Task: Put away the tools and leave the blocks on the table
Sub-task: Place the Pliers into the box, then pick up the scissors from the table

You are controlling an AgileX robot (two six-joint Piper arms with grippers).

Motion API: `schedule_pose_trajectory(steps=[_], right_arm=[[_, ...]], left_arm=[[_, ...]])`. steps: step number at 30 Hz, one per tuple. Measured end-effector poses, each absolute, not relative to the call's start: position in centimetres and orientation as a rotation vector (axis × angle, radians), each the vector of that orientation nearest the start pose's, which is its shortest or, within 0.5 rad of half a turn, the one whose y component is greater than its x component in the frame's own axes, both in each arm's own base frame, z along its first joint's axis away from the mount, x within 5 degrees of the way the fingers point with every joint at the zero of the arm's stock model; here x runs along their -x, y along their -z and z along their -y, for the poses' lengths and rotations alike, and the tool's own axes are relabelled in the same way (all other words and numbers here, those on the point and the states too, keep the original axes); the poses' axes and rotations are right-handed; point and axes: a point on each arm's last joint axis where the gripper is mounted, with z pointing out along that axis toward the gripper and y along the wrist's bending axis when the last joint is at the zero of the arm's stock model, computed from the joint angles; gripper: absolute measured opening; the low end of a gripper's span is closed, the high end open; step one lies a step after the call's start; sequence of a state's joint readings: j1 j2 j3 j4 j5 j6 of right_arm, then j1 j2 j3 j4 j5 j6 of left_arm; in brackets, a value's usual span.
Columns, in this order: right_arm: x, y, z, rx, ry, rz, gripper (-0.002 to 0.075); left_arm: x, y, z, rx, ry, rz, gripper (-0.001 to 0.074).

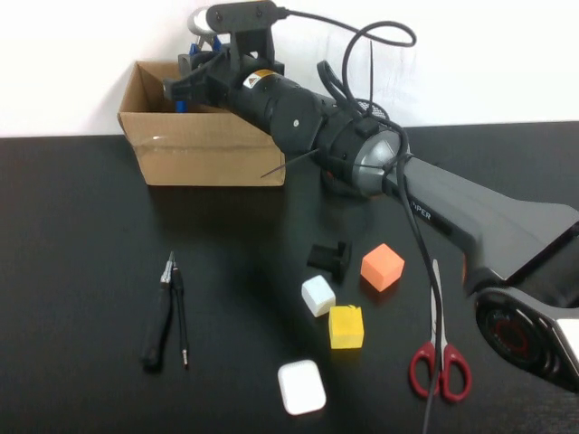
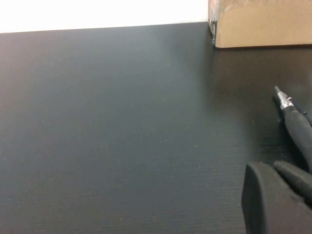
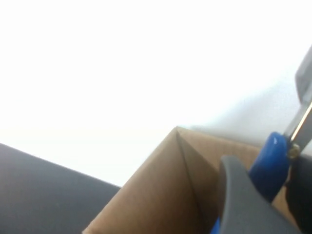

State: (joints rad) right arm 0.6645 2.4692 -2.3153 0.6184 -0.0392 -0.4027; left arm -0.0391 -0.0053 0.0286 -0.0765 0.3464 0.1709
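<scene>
The scissors (image 1: 441, 348) have blades at one end and wide red loops at the other, so the robot's right gripper needs to grab them by their pivot near the middle next.
My right gripper (image 1: 185, 86) hangs over the open cardboard box (image 1: 204, 149) at the back left. The blue-handled cutters (image 3: 267, 158) stand between its fingers, and the jaws are closed on the handle. Slim black-handled pliers (image 1: 161, 316) and a thin black driver (image 1: 182, 318) lie side by side at the front left. Red-handled scissors (image 1: 441, 348) lie at the front right. The orange block (image 1: 382, 267), the yellow block (image 1: 346, 326) and the small white block (image 1: 317, 296) sit mid-table. My left gripper (image 2: 273, 168) is shut, low over the table short of the black-handled tool's handle end.
A small black clip-shaped piece (image 1: 330, 258) stands next to the orange block. A white rounded case (image 1: 301, 387) lies at the front centre. My right arm and its cable stretch across the table's right half, above the scissors. The white wall stands behind the box.
</scene>
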Motion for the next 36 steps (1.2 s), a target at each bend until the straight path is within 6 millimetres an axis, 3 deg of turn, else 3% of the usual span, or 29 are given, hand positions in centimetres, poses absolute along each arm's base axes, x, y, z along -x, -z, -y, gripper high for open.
schedule_pose_trajectory(steps=[12, 18, 21, 25, 30, 31, 32, 36], right_arm=[[-45.9, -28.1, -36.1, 0.485, -0.582, -1.591, 0.0187], [-43.8, -29.4, -35.9, 0.735, -0.637, -1.758, 0.0171], [-43.1, -31.4, -33.8, 0.815, -0.579, -1.869, 0.0113], [-43.3, -34.4, -29.0, 0.787, -0.295, -1.988, -0.0008], [-42.7, -37.7, -23.0, 0.618, -0.069, -2.167, -0.0007], [-40.2, -43.1, -19.5, 0.526, -0.058, -2.116, -0.0007], [-42.0, -38.4, -21.3, 0.573, -0.030, -2.241, -0.0007], [-40.7, -38.0, -18.9, 0.544, 0.030, -2.373, -0.0007]], left_arm=[[-5.3, -17.3, 0.4, -0.146, -0.018, -1.847, -0.0004], [-5.3, -17.3, 0.4, -0.146, -0.018, -1.847, -0.0004], [-5.3, -17.3, 0.4, -0.146, -0.018, -1.847, -0.0004], [-5.3, -17.3, 0.4, -0.146, -0.018, -1.847, -0.0004], [-5.3, -17.3, 0.4, -0.146, -0.018, -1.847, -0.0004], [-5.3, -17.3, 0.4, -0.146, -0.018, -1.847, -0.0004], [-5.3, -17.3, 0.4, -0.146, -0.018, -1.847, -0.0004], [-5.3, -17.3, 0.4, -0.146, -0.018, -1.847, -0.0004]])
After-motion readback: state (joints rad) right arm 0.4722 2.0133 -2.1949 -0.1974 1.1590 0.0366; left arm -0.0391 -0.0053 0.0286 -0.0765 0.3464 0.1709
